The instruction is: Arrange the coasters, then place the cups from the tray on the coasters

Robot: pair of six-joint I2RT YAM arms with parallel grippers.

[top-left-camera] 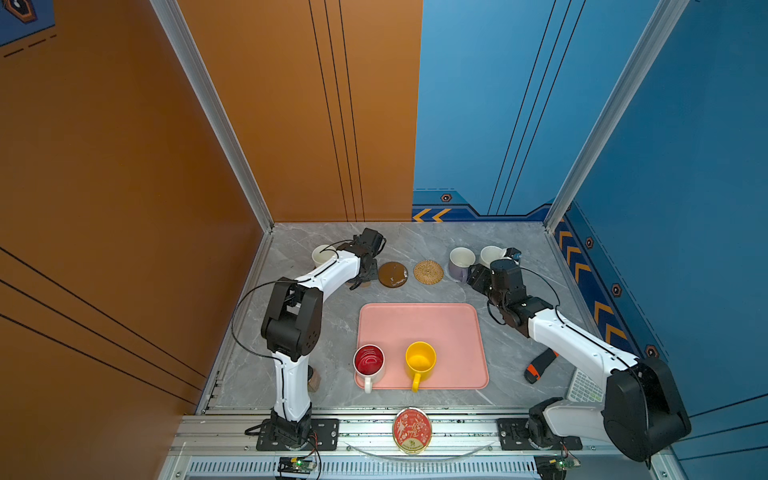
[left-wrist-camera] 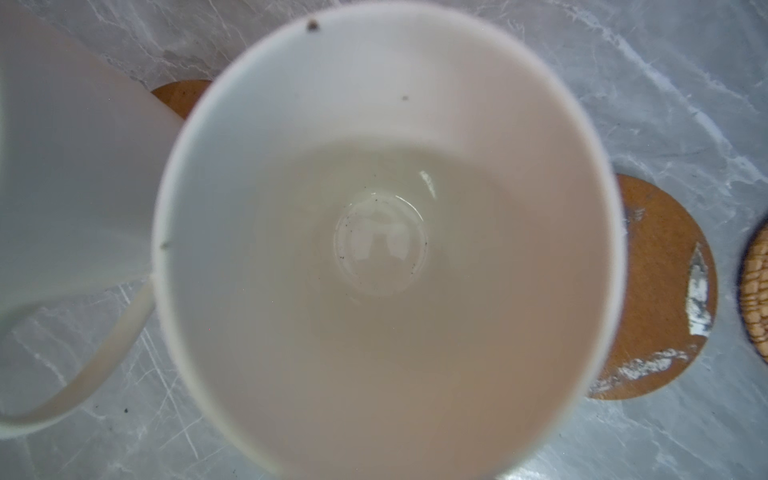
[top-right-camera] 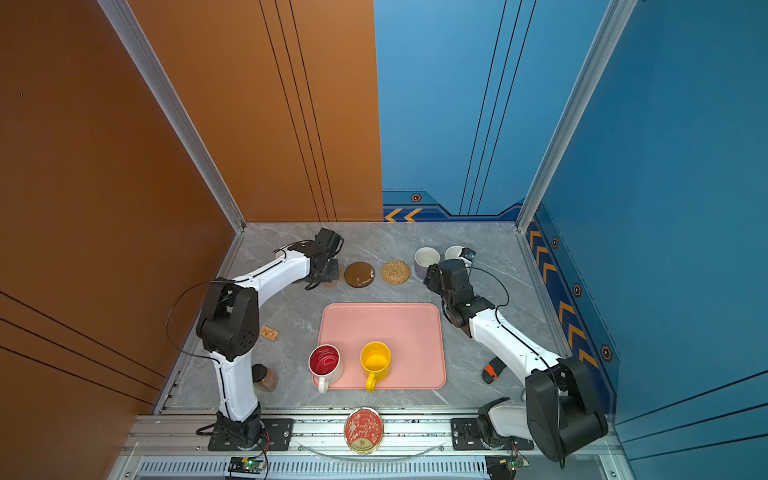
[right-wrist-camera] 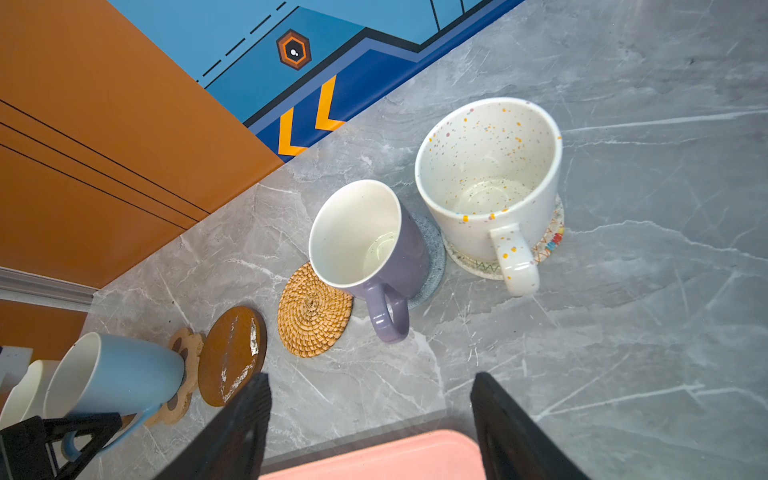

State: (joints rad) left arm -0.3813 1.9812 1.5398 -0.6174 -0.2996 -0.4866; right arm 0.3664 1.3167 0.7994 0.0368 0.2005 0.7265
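Observation:
My left gripper can open now. The light blue cup [right-wrist-camera: 120, 374] is upright with its base close over the flat tan paw-print coaster, so the cup would land there.
My left gripper [top-left-camera: 360, 281] is shut on the light blue cup [right-wrist-camera: 120, 374], holding it over the tan paw-print coaster [right-wrist-camera: 187, 361]; the cup's inside [left-wrist-camera: 382, 249] fills the left wrist view. Beside it stands a white cup [top-left-camera: 322, 254] on a brown disc [left-wrist-camera: 183, 97]. A second brown disc [top-left-camera: 392, 274] and the rattan coaster [top-left-camera: 428, 272] lie bare. The lavender cup [right-wrist-camera: 374, 249] sits on the blue-grey coaster [right-wrist-camera: 434, 257], the speckled cup [right-wrist-camera: 490, 174] on the cream one [right-wrist-camera: 550, 239]. On the pink tray [top-left-camera: 419, 324] are the red-inside cup [top-left-camera: 369, 360] and yellow cup [top-left-camera: 420, 358]. My right gripper [right-wrist-camera: 370, 399] hangs open and empty near the tray's far edge.
A red-and-gold tin [top-left-camera: 412, 430] rests on the front rail. An orange-and-black tool [top-left-camera: 539, 365] and a keypad [top-left-camera: 586, 386] lie right of the tray. A dark-lidded jar [top-right-camera: 266, 376] and a small tan piece [top-right-camera: 269, 332] sit by the left arm. Walls enclose three sides.

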